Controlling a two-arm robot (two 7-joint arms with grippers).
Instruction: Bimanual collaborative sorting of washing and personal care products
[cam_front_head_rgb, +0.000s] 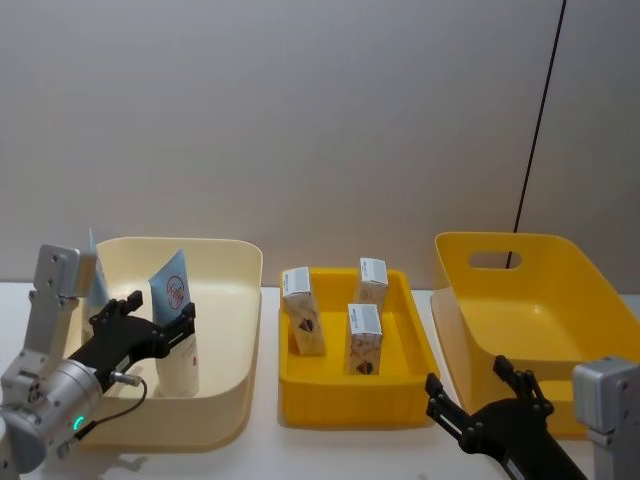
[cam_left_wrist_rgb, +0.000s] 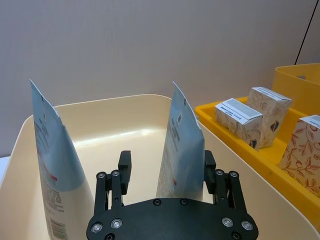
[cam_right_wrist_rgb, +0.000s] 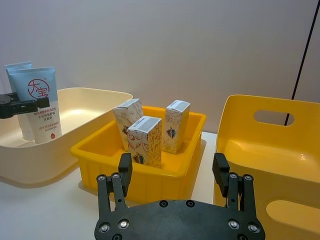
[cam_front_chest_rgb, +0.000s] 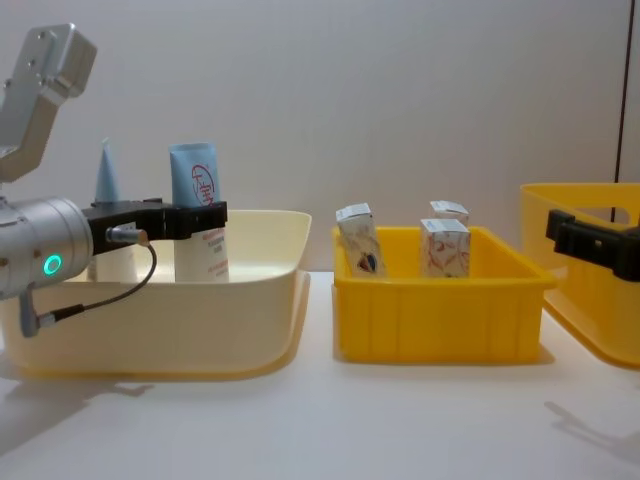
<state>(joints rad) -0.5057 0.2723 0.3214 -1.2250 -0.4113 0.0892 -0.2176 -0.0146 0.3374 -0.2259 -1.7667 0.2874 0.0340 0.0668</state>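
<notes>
I need to grab the nearer tube by its light-blue upper part (cam_front_head_rgb: 171, 295) with my left gripper next, because the bin's side (cam_front_head_rgb: 165, 418) comes up close around the tube's lower end.
Two light-blue squeeze tubes stand upright in the cream bin (cam_front_head_rgb: 232, 250) on the left. My left gripper (cam_front_head_rgb: 160, 312) is open inside that bin, with its fingers on either side of the nearer tube (cam_left_wrist_rgb: 182, 135). That tube stands close to one finger with a gap to the other. The second tube (cam_left_wrist_rgb: 50, 165) stands apart at the bin's far left. Three small white cartons (cam_front_head_rgb: 302, 310) (cam_front_head_rgb: 365, 338) (cam_front_head_rgb: 372, 280) stand in the yellow tray (cam_front_head_rgb: 350, 408) in the middle. Low at the front right, my right gripper (cam_front_head_rgb: 466, 378) is open with nothing between its fingers.
A larger yellow bin (cam_front_head_rgb: 520, 300) with a handle slot stands on the right, close behind my right gripper. The white table runs along the front of all three containers. A plain wall with a thin black cable is behind.
</notes>
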